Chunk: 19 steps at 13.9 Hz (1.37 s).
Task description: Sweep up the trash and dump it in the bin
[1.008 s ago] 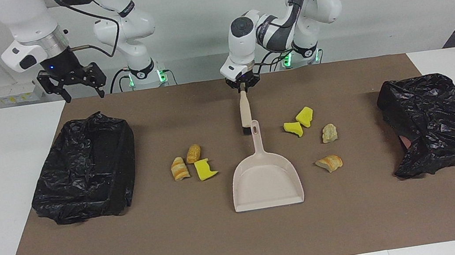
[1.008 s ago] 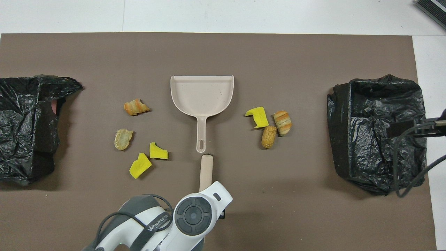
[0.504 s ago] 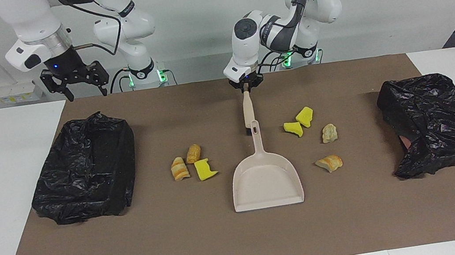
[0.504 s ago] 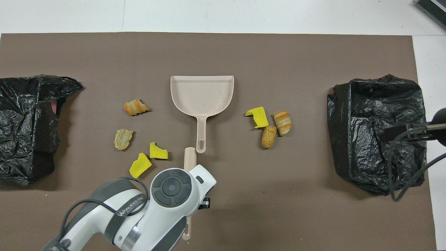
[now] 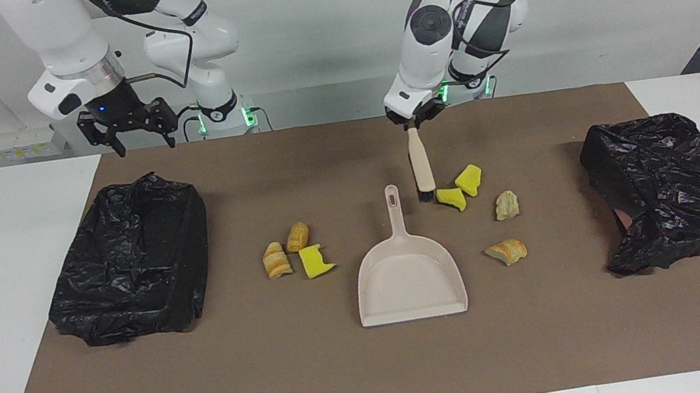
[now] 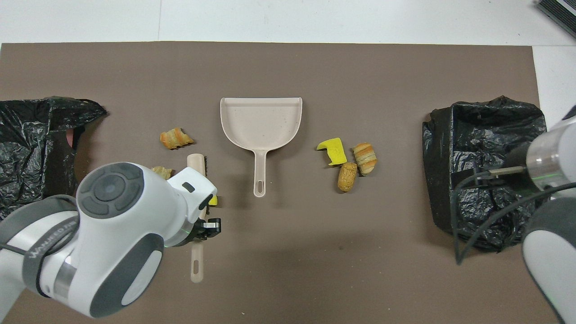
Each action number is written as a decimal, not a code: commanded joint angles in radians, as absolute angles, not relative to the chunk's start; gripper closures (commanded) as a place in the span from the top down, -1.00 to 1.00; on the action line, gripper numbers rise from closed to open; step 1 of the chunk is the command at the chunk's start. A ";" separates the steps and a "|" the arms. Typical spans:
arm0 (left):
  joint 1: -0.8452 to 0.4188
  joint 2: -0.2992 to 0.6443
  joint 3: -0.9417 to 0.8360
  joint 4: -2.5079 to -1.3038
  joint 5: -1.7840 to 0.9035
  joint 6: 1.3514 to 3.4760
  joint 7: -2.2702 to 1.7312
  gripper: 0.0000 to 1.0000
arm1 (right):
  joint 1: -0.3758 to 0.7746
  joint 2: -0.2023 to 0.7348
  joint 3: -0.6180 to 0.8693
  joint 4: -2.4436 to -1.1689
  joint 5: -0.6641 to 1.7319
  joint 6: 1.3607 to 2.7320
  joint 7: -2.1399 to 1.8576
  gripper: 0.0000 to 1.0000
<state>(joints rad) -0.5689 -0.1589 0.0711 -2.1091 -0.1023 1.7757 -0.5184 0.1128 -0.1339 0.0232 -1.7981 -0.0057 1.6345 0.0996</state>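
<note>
The beige dustpan is broad, wider than my gripper's fingers can open. So my right gripper needs to grab it by its narrow handle [image 6: 259, 173] next.
My left gripper [image 5: 411, 123] is shut on the thin handle of a beige brush [image 5: 421, 169], which hangs down beside the dustpan's handle. Its dark bristles hang above the mat near a yellow sponge bit [image 5: 451, 198]. The beige dustpan [image 5: 408, 277] lies flat at mid-table. More trash lies close by: a yellow bit [image 5: 469, 179], a pale lump [image 5: 507, 204] and a bread lump [image 5: 506, 251]. Toward the right arm's end sit two bread lumps [image 5: 276, 259] [image 5: 297, 236] and a yellow bit [image 5: 316, 261]. My right gripper [image 5: 135, 127] hangs open and empty over the bin at its own end of the table.
Two bins lined with black bags stand on the brown mat, one [image 5: 133, 261] at the right arm's end and one [image 5: 670, 185] at the left arm's end. In the overhead view my left arm [image 6: 117, 234] covers the yellow bits and part of the pale lump [image 6: 158, 170].
My left arm has carried the brush sideways from the dustpan's handle end toward its own end of the table, up to the yellow bits. The right gripper shifted slightly toward mid-table.
</note>
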 commanded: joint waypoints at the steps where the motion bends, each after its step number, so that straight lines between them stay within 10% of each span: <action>1: -0.484 -0.121 0.061 -2.066 -0.091 1.756 -0.511 -1.00 | 0.109 -0.051 0.131 -1.774 -0.002 1.725 0.252 1.00; 13: -0.100 -0.081 0.061 -2.204 -0.041 1.959 -0.077 -1.00 | 0.336 0.572 0.423 -1.390 -0.241 2.012 0.879 1.00; 19: -0.049 0.085 0.058 -2.102 0.006 2.043 0.133 -1.00 | 0.342 0.607 0.439 -1.459 -0.285 2.083 0.842 1.00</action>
